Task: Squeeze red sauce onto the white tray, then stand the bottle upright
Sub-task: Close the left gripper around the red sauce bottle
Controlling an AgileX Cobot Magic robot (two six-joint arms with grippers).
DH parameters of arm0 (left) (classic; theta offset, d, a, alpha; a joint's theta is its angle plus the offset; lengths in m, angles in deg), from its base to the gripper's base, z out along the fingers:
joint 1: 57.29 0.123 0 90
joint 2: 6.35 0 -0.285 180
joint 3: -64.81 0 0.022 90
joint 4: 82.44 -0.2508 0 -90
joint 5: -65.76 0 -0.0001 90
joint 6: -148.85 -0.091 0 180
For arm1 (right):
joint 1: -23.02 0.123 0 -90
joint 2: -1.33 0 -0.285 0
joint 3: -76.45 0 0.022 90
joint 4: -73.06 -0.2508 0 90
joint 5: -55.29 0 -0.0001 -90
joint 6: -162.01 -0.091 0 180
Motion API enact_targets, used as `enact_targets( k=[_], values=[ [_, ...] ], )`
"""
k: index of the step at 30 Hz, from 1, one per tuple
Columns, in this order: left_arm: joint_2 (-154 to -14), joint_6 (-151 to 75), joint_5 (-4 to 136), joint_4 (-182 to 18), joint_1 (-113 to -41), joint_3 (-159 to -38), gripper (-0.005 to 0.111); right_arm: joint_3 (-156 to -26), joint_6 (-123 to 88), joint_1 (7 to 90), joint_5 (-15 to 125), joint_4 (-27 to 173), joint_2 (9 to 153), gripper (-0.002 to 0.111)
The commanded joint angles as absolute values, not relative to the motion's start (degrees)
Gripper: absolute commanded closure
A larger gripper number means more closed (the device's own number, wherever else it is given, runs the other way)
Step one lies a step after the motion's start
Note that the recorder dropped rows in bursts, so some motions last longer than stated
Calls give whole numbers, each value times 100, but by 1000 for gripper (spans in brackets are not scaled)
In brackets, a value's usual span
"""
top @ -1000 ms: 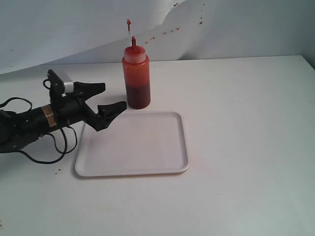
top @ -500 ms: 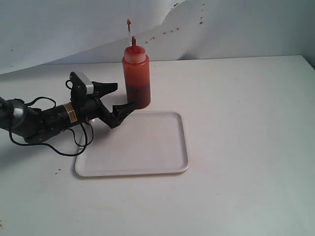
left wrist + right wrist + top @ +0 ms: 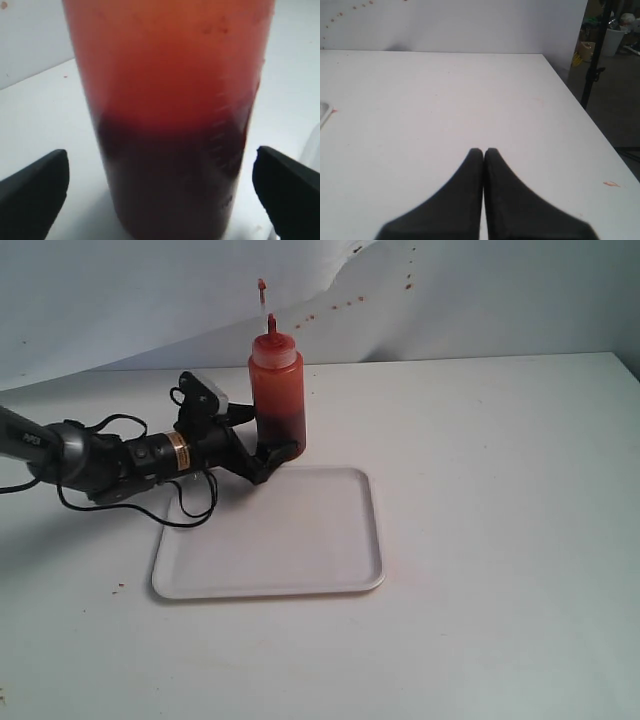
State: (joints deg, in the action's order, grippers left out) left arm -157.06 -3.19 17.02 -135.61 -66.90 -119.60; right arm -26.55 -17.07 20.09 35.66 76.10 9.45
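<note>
Next, my left gripper grabs the bottle by its lower body [image 3: 283, 426] to squeeze red sauce onto the white tray [image 3: 300, 540].
The bottle [image 3: 277, 390] stands upright just behind the far edge of the white tray [image 3: 300, 540], with dark red sauce filling its lower part. Its thin nozzle points up and the tethered tip cap hangs above it. My left gripper [image 3: 268, 432] lies low and is open, with one finger on each side of the bottle's lower body. In the left wrist view the bottle [image 3: 170, 125] fills the frame. The black fingers [image 3: 35, 192] stand apart from it on both sides. No sauce blob shows on the tray. My right gripper [image 3: 483, 151] is shut on nothing, over bare table.
Old reddish specks dot the back wall [image 3: 345, 305]. The left arm's black cable [image 3: 185, 515] loops over the tray's far-left corner. In the right wrist view a tray corner [image 3: 323, 113] shows, and the table's edge [image 3: 580, 110] drops off beside a dark stand [image 3: 592, 75].
My left gripper has come down and across to the bottle and now straddles its lower part, still open. The bottle and tray have not moved.
</note>
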Motion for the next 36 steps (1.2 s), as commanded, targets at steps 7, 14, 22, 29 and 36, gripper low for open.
enact_targets(
  k=[7, 14, 22, 29, 36],
  values=[
    [-15780, -110, 2439, -13527, -7002, -12399, 14, -2633, -1719, 1971, 3572, 7584, 912, 108],
    [-15956, 190, 2552, -13551, -7072, -12566, 33, -2633, -1719, 1971, 3572, 7584, 912, 108],
    [-15956, 53, 2458, -13563, -7072, -12566, 106, -2633, -1719, 1971, 3572, 7584, 912, 108],
    [-15777, -7, 2210, -13815, -7026, -12546, 106, -2633, -1719, 1971, 3572, 7584, 912, 108],
    [-14953, 171, 2260, -14522, -6809, -12037, 107, -2633, -1719, 1971, 3572, 7584, 912, 108]
  ],
)
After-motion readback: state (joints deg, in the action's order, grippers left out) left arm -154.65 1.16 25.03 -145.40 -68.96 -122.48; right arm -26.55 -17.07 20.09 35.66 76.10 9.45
